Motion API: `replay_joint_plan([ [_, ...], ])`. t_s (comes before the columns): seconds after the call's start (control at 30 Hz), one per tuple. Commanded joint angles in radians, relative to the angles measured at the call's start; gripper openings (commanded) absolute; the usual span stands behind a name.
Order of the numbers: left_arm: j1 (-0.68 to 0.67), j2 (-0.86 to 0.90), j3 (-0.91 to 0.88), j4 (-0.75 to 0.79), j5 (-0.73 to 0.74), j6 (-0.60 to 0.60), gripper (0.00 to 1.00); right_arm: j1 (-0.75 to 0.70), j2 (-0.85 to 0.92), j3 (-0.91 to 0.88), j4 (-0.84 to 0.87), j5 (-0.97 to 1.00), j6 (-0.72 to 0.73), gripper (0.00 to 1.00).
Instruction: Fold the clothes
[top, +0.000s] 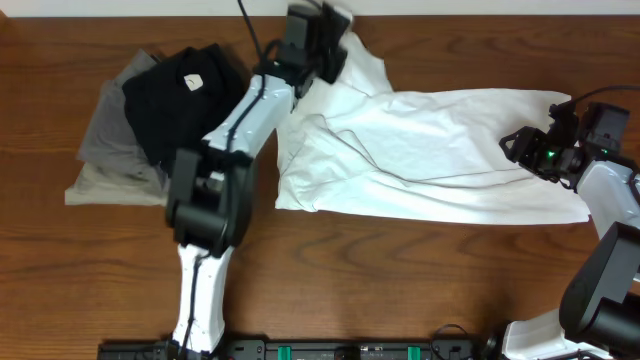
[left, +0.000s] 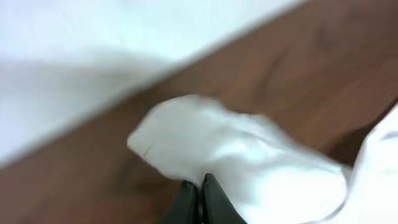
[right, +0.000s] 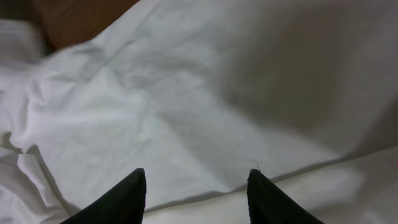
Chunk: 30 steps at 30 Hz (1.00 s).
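My right gripper is to grab the white T-shirt's back corner opposite my left gripper next, to fold the T-shirt's back edge toward the front.
The clothes are one white T-shirt, spread crumpled across the middle and right of the brown table. My left gripper is at the shirt's far left corner, close to the back edge. In the left wrist view that gripper has its jaws pressed together on a raised lump of the white cloth. My right gripper hovers over the shirt's right end. Its fingers stand apart in the right wrist view, where the gripper has only smooth white fabric below and nothing between the fingers.
A black folded garment lies on grey folded garments at the left, beside the left arm. The table's back edge meets a white surface just past the left gripper. Bare wood runs along the front.
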Motion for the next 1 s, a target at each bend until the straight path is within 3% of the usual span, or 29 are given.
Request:
replay_joint_plan([
  [0.0,0.004,-0.056,0.023,-0.016,0.009,0.010,0.06,0.006,-0.023,0.018,0.003,-0.004,-0.015,0.50],
  [0.47,-0.029,-0.161,0.023,-0.350,0.009,0.010,0.06,-0.028,-0.023,0.018,0.089,0.066,-0.014,0.57],
  [0.6,-0.038,-0.180,0.023,-0.438,0.008,0.010,0.06,-0.080,-0.021,0.038,0.141,0.067,-0.014,0.52],
  [0.8,-0.038,-0.180,0.022,-0.476,0.005,0.010,0.06,-0.143,0.020,0.149,0.132,0.091,-0.014,0.54],
  [0.97,-0.038,-0.180,0.022,-0.471,0.005,0.010,0.06,-0.153,0.105,0.212,0.226,0.138,-0.014,0.57],
])
